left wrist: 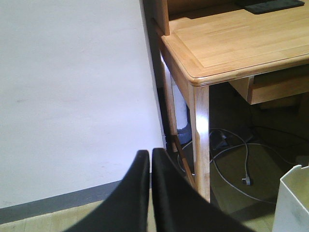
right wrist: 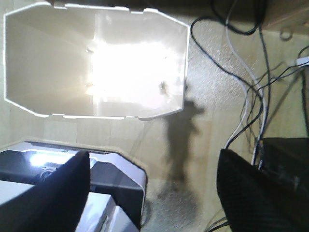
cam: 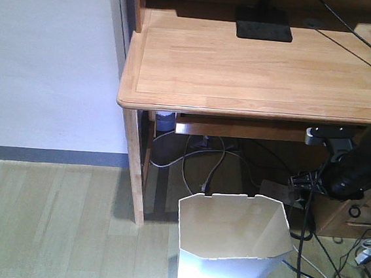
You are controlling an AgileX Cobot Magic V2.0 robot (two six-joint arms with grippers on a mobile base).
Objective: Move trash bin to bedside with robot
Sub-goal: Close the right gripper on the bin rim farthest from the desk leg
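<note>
Next, my right gripper grabs the white trash bin by its rim (cam: 282, 230), to move the bin to the bedside.
The white trash bin (cam: 233, 249) stands on the floor in front of the desk, its cream inside showing. The right wrist view looks straight down into it (right wrist: 96, 63); it holds nothing. My right gripper (right wrist: 154, 186) is open and empty above the floor, beside and apart from the bin's rim. My right arm (cam: 357, 162) hangs to the right of the bin, under the desk edge. My left gripper (left wrist: 150, 162) is shut on nothing and points at the white wall left of the desk; the bin's corner (left wrist: 293, 203) shows at its lower right. The bed is out of view.
A light wooden desk (cam: 257, 74) stands behind the bin, its left leg (cam: 135, 167) near the wall. Loose cables (cam: 317, 270) lie on the floor under the desk and right of the bin. The robot's white and black base (right wrist: 72, 183) is just below the bin.
</note>
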